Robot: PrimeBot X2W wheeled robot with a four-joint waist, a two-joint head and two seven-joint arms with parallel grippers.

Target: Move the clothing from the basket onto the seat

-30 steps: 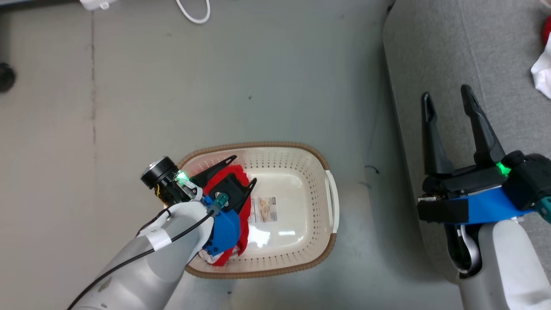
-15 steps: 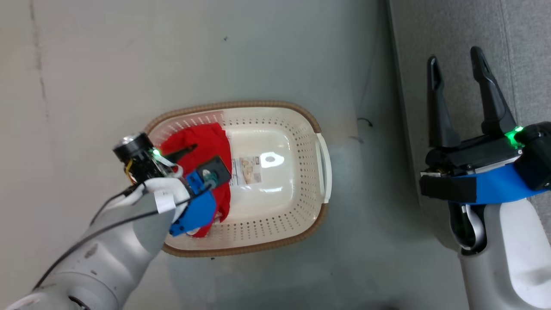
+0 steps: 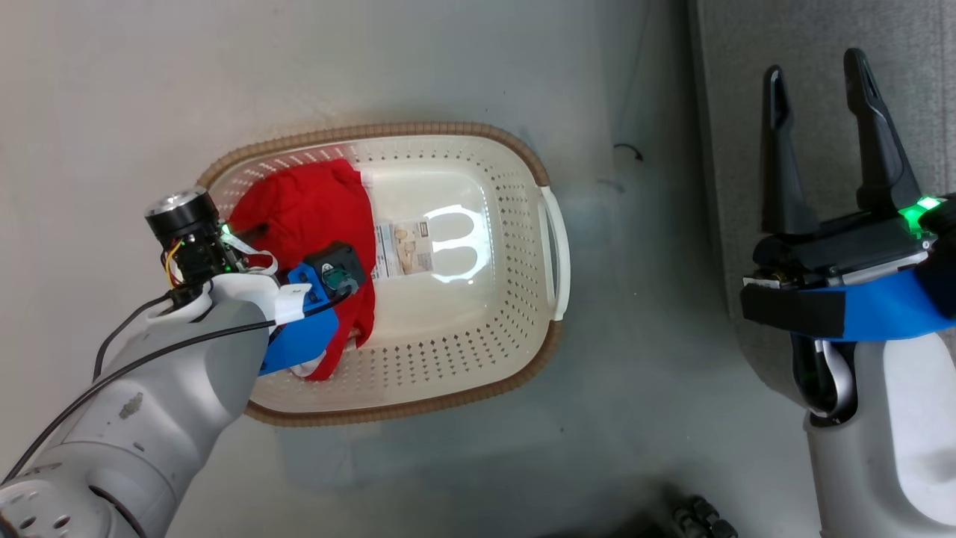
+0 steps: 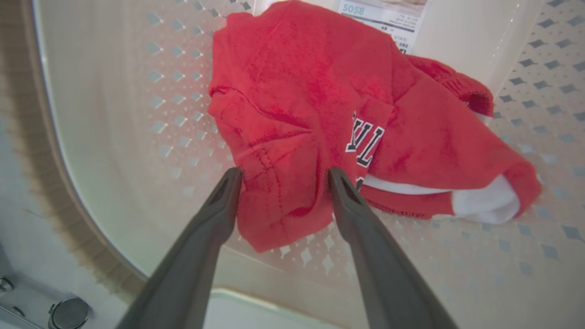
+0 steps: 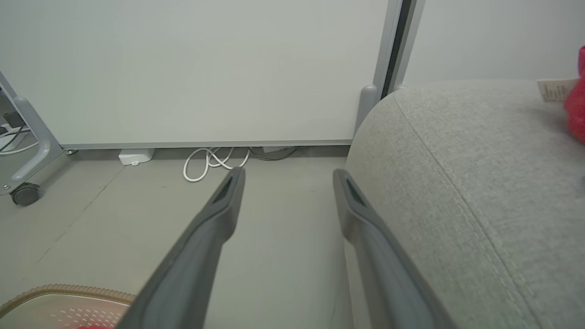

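The rest of the red garment lies slack across the basket, so my left gripper needs to grab the garment next by the raised fold at its edge (image 4: 288, 189).
The cream basket (image 3: 463, 128) with a brown rim stands on the floor. Red clothing (image 3: 306, 209) lies crumpled in its left half, beside a paper label (image 3: 399, 250). In the left wrist view the clothing (image 4: 311, 91) shows black-white lettering and a white hem. My left gripper (image 4: 284, 176) is open, its fingertips on either side of a fold at the garment's near edge. My right gripper (image 3: 815, 67) hangs open and empty over the edge of the grey seat (image 3: 728, 149). In the right wrist view a red cloth (image 5: 577, 105) with a tag lies on the seat (image 5: 480, 183).
A pale partition panel (image 5: 205, 68) stands behind the floor, with a white cable (image 5: 212, 160) and a caster (image 5: 25, 194) at its foot. The basket's white handle (image 3: 556, 254) faces the seat. A dark object (image 3: 694, 515) sits at the head view's bottom edge.
The head camera has shifted. My left gripper has tipped down into the basket over the red clothing, so its fingers are now hidden under the wrist. The right gripper stays open.
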